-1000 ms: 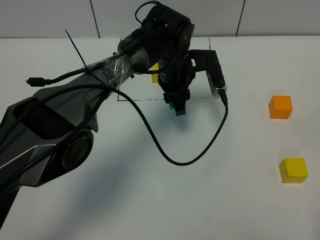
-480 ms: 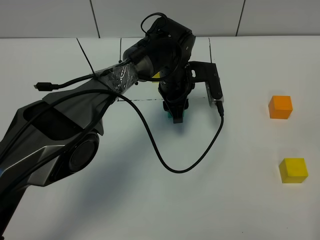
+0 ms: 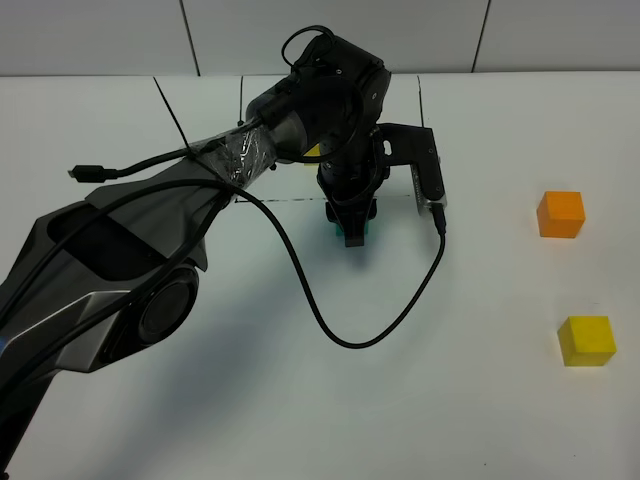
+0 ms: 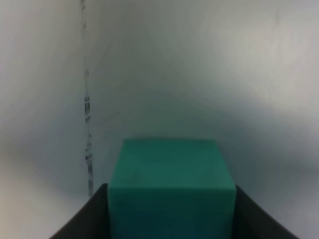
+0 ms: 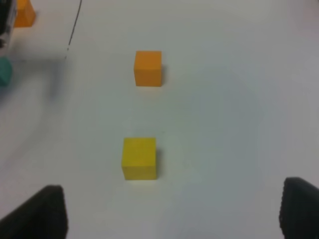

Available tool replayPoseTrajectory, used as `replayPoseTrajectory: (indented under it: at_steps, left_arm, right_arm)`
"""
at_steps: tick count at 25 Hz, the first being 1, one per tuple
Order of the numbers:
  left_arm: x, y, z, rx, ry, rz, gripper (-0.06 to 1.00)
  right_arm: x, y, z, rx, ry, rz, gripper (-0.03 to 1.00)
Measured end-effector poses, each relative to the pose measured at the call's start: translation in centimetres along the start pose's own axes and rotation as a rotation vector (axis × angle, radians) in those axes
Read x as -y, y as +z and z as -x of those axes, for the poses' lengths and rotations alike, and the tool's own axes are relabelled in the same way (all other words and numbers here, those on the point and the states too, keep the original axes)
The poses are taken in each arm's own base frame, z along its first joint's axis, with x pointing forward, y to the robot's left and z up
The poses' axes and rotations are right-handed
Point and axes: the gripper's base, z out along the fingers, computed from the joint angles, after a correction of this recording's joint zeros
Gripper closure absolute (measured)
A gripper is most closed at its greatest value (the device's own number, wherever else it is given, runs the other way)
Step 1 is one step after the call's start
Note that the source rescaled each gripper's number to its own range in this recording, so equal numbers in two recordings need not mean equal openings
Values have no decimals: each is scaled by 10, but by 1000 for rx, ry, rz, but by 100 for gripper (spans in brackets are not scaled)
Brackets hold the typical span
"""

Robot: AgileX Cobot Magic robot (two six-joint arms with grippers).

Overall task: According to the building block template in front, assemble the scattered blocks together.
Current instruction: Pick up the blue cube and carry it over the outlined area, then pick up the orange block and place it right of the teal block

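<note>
My left gripper is ready to release the cube, because the teal cube's base sits low on the tabletop beside the black line and the cube would stand.
My left gripper is shut on the teal cube, low over the table just in front of the template's black frame line. In the left wrist view the teal cube sits between my two dark fingers, beside a black line. Of the template only a sliver of its yellow cube shows; my arm hides the rest. The loose orange cube and loose yellow cube lie far right. My right gripper is open above the yellow cube and orange cube.
A black cable loops from my left arm over the table in front of the template. The template's orange cube and a teal edge show at the side of the right wrist view. The white table fills the view.
My left arm shifted and its gripper moved slightly with the teal cube, then held still for the last half second. The loose orange and yellow cubes have not moved.
</note>
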Motion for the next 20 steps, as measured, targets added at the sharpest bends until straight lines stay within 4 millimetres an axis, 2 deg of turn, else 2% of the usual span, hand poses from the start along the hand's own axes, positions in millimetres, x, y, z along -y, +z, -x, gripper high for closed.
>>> replayPoseTrajectory:
  at_steps: [16,18,20]
  left_arm:
    - [0,0,0,5,26,-3,92]
    - [1,1,1,5,25,-6,82]
    - [1,5,1,2,25,-13,62]
  right_arm:
    - [0,0,0,0,1,0,24]
    - [0,0,0,0,1,0,24]
    - [0,0,0,0,2,0,24]
